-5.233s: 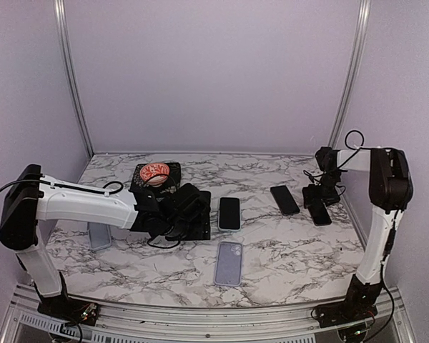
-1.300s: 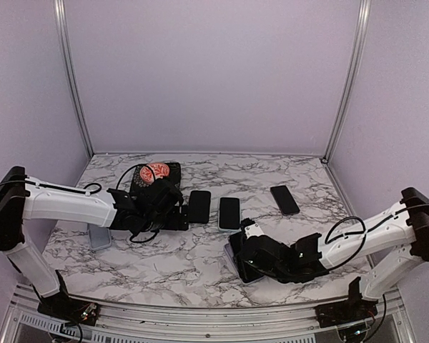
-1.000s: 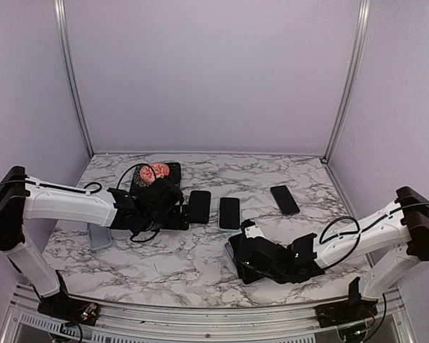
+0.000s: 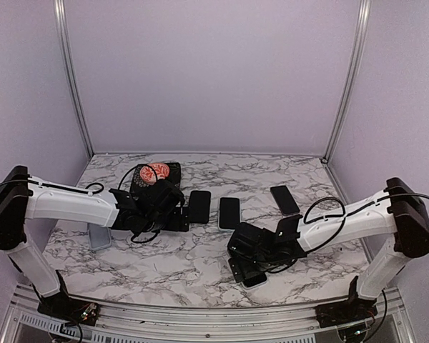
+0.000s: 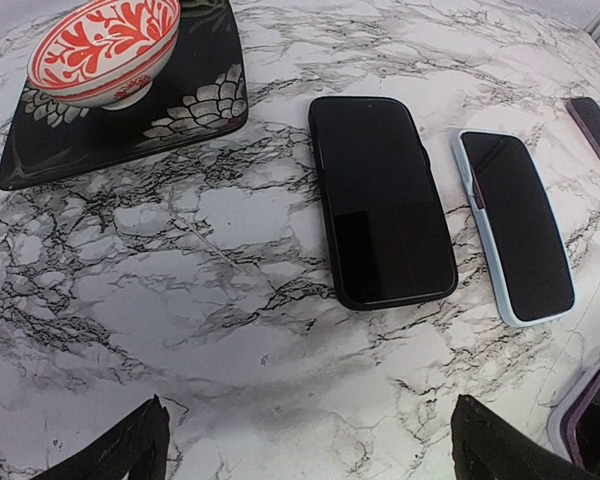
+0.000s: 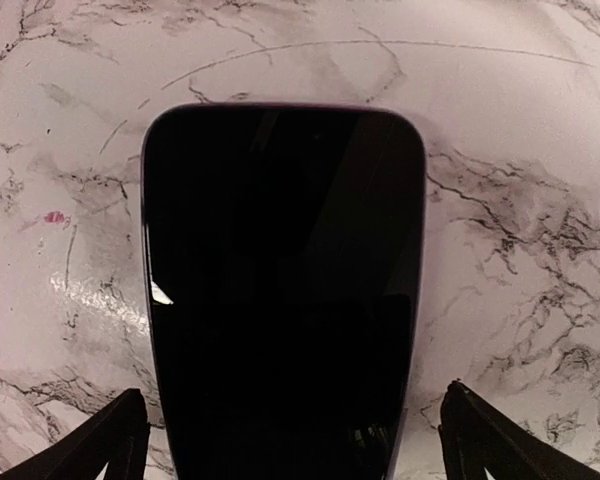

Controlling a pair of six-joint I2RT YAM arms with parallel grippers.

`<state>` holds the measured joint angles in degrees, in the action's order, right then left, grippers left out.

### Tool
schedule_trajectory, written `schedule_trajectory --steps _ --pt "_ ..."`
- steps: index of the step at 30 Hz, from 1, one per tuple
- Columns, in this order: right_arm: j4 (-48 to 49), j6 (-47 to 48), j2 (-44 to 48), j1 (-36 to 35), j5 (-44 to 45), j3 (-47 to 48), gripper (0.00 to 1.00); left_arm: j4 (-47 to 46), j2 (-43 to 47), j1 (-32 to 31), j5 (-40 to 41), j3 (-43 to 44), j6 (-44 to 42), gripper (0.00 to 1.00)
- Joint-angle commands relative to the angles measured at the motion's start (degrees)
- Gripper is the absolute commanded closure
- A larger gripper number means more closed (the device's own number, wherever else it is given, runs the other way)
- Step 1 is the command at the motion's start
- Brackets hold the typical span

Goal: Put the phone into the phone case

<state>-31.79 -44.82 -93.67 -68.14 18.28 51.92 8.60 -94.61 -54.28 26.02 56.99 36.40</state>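
Observation:
The cased phone is between my right gripper's fingers but below them, so they would miss the phone if they closed now. My right gripper should go about 2 cm back toward its own base and about 1 cm lower first, then close on the phone.
A black-screened phone (image 6: 280,290) lies flat in a purple case whose thin rim (image 6: 417,260) shows round it. In the top view its near end (image 4: 252,278) sticks out from under my right gripper (image 4: 244,259). My right gripper (image 6: 295,450) is open, its fingertips (image 6: 115,440) on either side of the cased phone and not closed on it. My left gripper (image 4: 175,209) is open and empty above bare marble (image 5: 315,455), just short of a black-cased phone (image 5: 380,200).
A phone in a light-blue case (image 5: 515,225) lies right of the black one. A dark phone (image 4: 284,200) lies at the back right. A red-patterned bowl (image 5: 105,45) sits on a black tray (image 5: 130,115). A pale case (image 4: 99,236) lies at the left.
My right arm swung from the far right to the front middle, and the phone that lay there now sits in the purple case. My left gripper drew back off the black-cased phone.

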Motion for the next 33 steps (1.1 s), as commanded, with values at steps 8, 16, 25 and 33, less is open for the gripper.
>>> schedule_trajectory --steps 8,16,25,33 --pt "-8.92 6.64 -3.19 4.68 -15.95 5.95 0.01 0.70 0.36 0.05 0.17 -0.10 -0.67 0.01" --pt "-9.55 7.62 -4.84 5.08 -17.56 5.73 0.21 0.72 1.50 0.02 0.84 -1.09 -0.80 0.01" --pt "-8.56 7.49 -3.19 5.12 -15.70 6.40 0.56 0.99 1.64 -0.72 1.50 0.09 -2.08 0.02" --pt "-7.17 7.79 -1.16 5.12 -13.71 6.52 0.68 1.07 -0.37 -2.32 0.12 3.05 -4.00 0.02"
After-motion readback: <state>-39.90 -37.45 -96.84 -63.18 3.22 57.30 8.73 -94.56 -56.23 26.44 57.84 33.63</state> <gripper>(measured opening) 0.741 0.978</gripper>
